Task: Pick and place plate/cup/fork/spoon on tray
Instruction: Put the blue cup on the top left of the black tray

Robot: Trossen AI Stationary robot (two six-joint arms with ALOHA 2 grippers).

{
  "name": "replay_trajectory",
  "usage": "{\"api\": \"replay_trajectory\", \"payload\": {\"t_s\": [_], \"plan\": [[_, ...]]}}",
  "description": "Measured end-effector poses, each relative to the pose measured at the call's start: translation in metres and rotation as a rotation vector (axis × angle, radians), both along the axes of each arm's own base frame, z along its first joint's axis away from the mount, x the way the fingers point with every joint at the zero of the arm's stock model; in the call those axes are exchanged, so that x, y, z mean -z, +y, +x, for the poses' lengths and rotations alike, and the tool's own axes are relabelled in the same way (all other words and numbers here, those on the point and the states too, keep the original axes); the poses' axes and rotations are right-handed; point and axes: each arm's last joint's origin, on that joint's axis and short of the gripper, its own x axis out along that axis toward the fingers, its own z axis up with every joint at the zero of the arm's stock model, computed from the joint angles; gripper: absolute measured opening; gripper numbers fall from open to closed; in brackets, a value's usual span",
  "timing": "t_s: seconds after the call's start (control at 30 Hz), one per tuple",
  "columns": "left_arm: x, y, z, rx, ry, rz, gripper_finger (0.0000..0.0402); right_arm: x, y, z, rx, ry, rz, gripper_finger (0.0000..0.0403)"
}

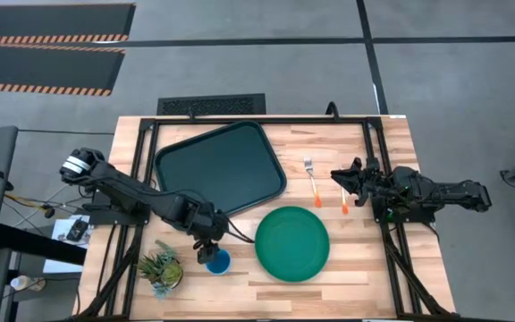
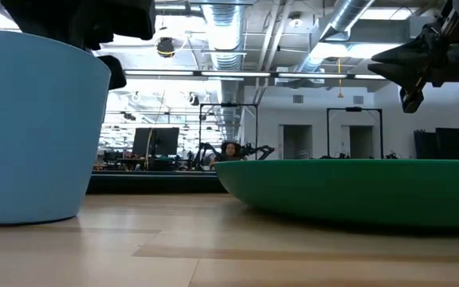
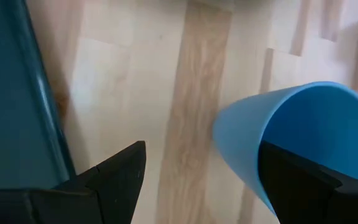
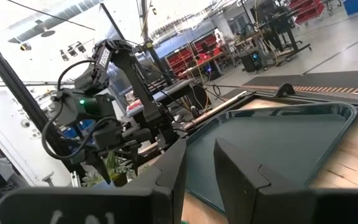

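Observation:
The left gripper's fingers are on both sides of the blue cup's side, with one finger reaching inside past the cup's rim, so the left gripper will close on the blue cup.
The blue cup stands upright on its base on the table near the front edge; it also shows in the low view. My left gripper is open right above it. In the left wrist view one finger is over the cup's mouth and the other is outside its wall. The green plate lies flat beside the cup. The dark tray lies at the far left. The fork and spoon lie right of the tray. My right gripper hovers by them, open a little and empty. My left gripper comes at the cup from above with the cup's wall between its open fingers. I cannot tell whether a finger touches the wall. The cup stands on the table.
A small spiky green plant stands at the front left, close to the cup. The table's black frame bars run along its left and right sides. Bare wood lies in front of the plate and to its right.

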Motion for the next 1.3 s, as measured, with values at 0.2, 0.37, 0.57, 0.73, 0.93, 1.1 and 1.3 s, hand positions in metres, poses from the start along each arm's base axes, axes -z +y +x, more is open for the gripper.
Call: {"api": "replay_trajectory", "payload": {"t_s": [0.2, 0.37, 0.57, 0.73, 0.93, 1.1, 1.3], "plan": [[0.0, -0.003, -0.001, 0.015, -0.005, 0.014, 0.0253, 0.001, 0.0, 0.0, 0.0, 0.01, 0.0, 0.0108], [0.0, -0.003, -0.002, 0.018, 0.004, 0.009, 0.0181, 0.001, 0.0, 0.0, 0.0, 0.014, 0.0, 0.0108], [0.003, -0.003, -0.004, 0.026, 0.025, -0.004, 0.0085, 0.001, 0.0, 0.0, 0.0, 0.013, 0.0, 0.0108], [0.003, -0.002, -0.004, 0.023, 0.021, 0.002, 0.0011, 0.001, 0.0, 0.0, 0.0, 0.013, -0.001, 0.0108], [-0.001, -0.001, -0.003, 0.012, 0.036, -0.007, 0.0002, 0.001, 0.0, 0.0, 0.0, 0.015, 0.0, 0.0108], [-0.031, 0.005, -0.002, 0.012, 0.078, 0.005, 0.0002, 0.001, 0.0, 0.0, -0.001, 0.015, -0.001, 0.0108], [-0.081, 0.042, -0.014, -0.077, 0.085, 0.153, 0.0001, 0.003, 0.0, 0.0, -0.001, 0.027, -0.001, 0.0108]]}}
